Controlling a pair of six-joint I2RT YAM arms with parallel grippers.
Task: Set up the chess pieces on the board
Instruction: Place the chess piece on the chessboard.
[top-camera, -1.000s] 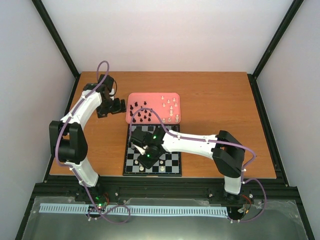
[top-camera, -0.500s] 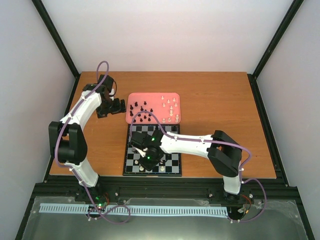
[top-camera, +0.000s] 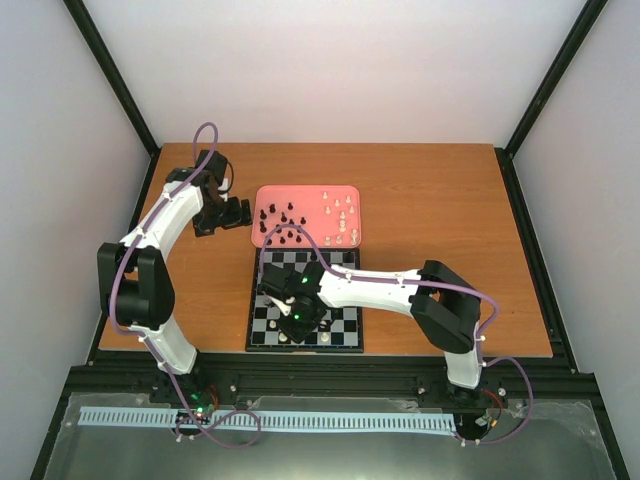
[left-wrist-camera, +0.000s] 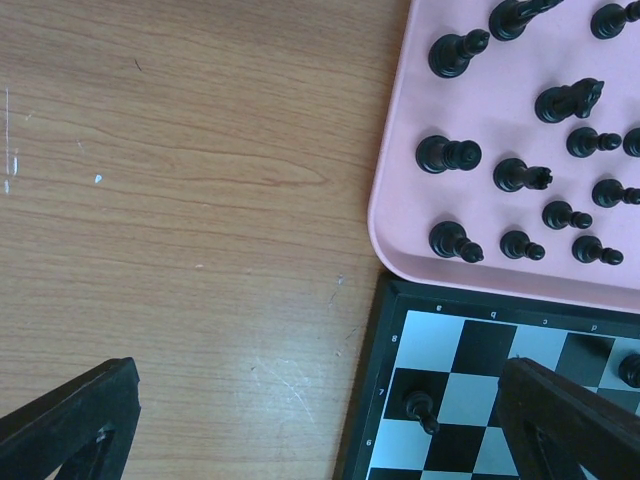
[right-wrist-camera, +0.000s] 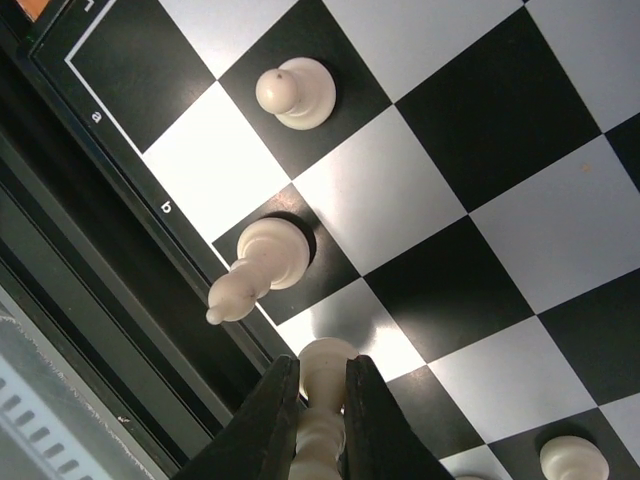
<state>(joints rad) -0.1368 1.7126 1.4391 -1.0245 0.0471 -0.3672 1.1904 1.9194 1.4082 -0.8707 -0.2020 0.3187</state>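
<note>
The cream-white chess piece (right-wrist-camera: 326, 368) has its base above the flat pale square and would land standing, so my right gripper needs to let go of it now.
My right gripper (right-wrist-camera: 322, 412) is shut on a cream-white chess piece (right-wrist-camera: 326, 368), held just over a pale square at the near-left edge of the board (right-wrist-camera: 480, 200). Beside it on the board stand a white bishop-like piece (right-wrist-camera: 265, 260) and a white pawn (right-wrist-camera: 293, 90). Seen from the top, the right gripper (top-camera: 281, 291) hangs over the board (top-camera: 346, 326). My left gripper (left-wrist-camera: 320, 445) is open and holds nothing, its fingers (left-wrist-camera: 70, 420) spread over the table by the board's far-left corner (left-wrist-camera: 470, 350). A black pawn (left-wrist-camera: 420, 408) stands there.
The pink tray (top-camera: 305, 192) lies just behind the board, with several black pieces (left-wrist-camera: 448, 154) on its left half and white ones (top-camera: 342, 215) on its right. Bare wooden table (top-camera: 440, 210) stretches to the right. The black frame rail (top-camera: 330, 378) runs along the near edge.
The right arm has shifted a little to the left over the board, still gripping the white piece. The left arm has not moved.
</note>
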